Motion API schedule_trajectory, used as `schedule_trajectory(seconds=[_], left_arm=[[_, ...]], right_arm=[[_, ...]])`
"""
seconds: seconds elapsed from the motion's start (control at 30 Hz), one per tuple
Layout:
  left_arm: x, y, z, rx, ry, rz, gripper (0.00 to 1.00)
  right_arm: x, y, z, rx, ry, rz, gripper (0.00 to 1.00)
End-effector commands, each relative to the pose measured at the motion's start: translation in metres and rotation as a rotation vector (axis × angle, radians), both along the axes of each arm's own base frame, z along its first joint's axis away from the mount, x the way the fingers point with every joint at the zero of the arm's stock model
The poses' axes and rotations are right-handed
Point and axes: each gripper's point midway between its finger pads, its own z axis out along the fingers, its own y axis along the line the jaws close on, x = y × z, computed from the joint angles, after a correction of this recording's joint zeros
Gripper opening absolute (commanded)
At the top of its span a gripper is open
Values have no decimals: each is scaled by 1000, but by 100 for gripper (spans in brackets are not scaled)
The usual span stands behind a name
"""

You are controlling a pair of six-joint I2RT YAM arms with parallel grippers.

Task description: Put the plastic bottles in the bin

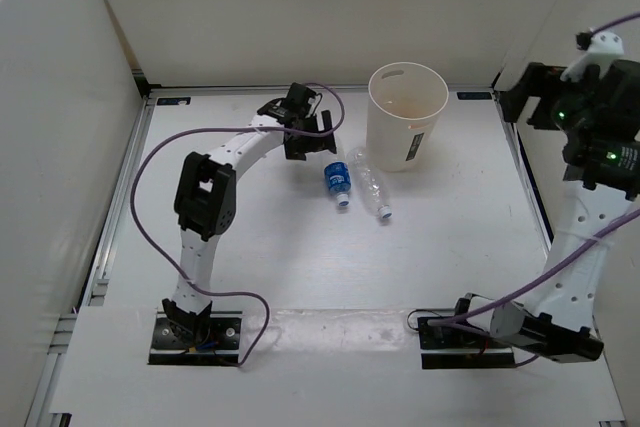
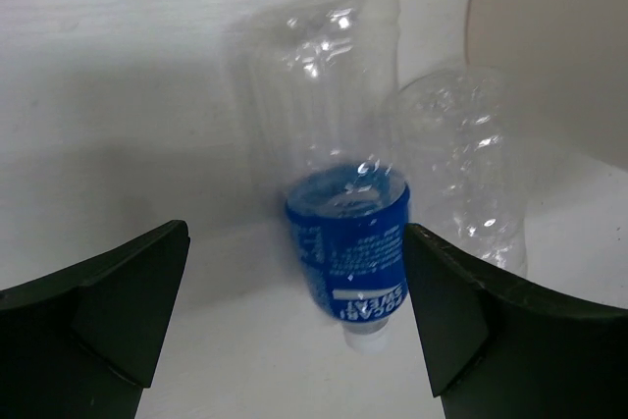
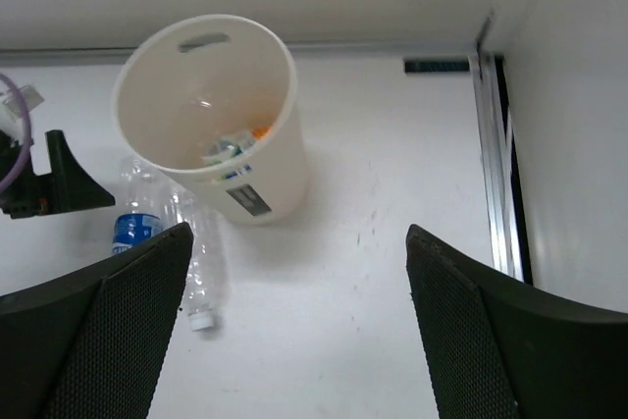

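My left gripper should move about 6 cm to the right and about 5 cm lower, before it closes on the blue-label bottle, as its fingers hover above the bottle seen in their gap, its whole length showing in the left wrist view.
The bottle with the blue label lies on the table, cap toward the near side, and the plain clear bottle lies beside it on its right. The cream-white bin stands just behind them. My left gripper is open and empty, just behind the blue-label bottle, which lies between its fingers in the left wrist view, close to the right one. My right gripper is open and empty, raised at the right wall. Inside the bin lie a green-white labelled bottle and an orange one.
White walls close off the table on the left, back and right. A metal rail runs along the right edge. The clear bottle nearly touches the bin's base.
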Motion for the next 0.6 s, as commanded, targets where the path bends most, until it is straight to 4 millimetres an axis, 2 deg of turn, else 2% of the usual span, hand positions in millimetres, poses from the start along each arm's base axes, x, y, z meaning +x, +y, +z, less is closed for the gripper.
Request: schedule_trajectory(seconds=[0.0,0.03,0.17,0.2,0.3,0.33,0.43,0.47,0.5,0.57], left_arm=[[11,-26,26,-59,-44,-65,100],[16,-32,39,-68,-68,-85,100],[21,-39,33,-84,-76,-109,100],[20,-40,23,-81,-46,-99,100],[16,-43,11,-97,6,-105,100],[13,-42,-4,-80,44,-106,100],[8,-44,-10,-93,85,-105,100],[8,-48,-21,-100,98,-109,100],[9,-55,-16,-132,105,-111,100],[11,-64,-21,-151,130,-104,100]], right_arm=[[-12,-30,-33,162,111,-96,90],[-14,-38,-35,202,121,-103,90],[-13,-48,-56,240,217,-113,90],[-13,-52,-61,253,231,-125,90],[-9,-63,-66,292,232,-159,90],[-8,-65,-66,294,231,-162,90],[-7,-69,-73,292,251,-167,90],[-8,-71,-72,293,250,-168,90],[-8,-71,-75,298,258,-165,90],[-9,-75,-78,306,266,-178,90]])
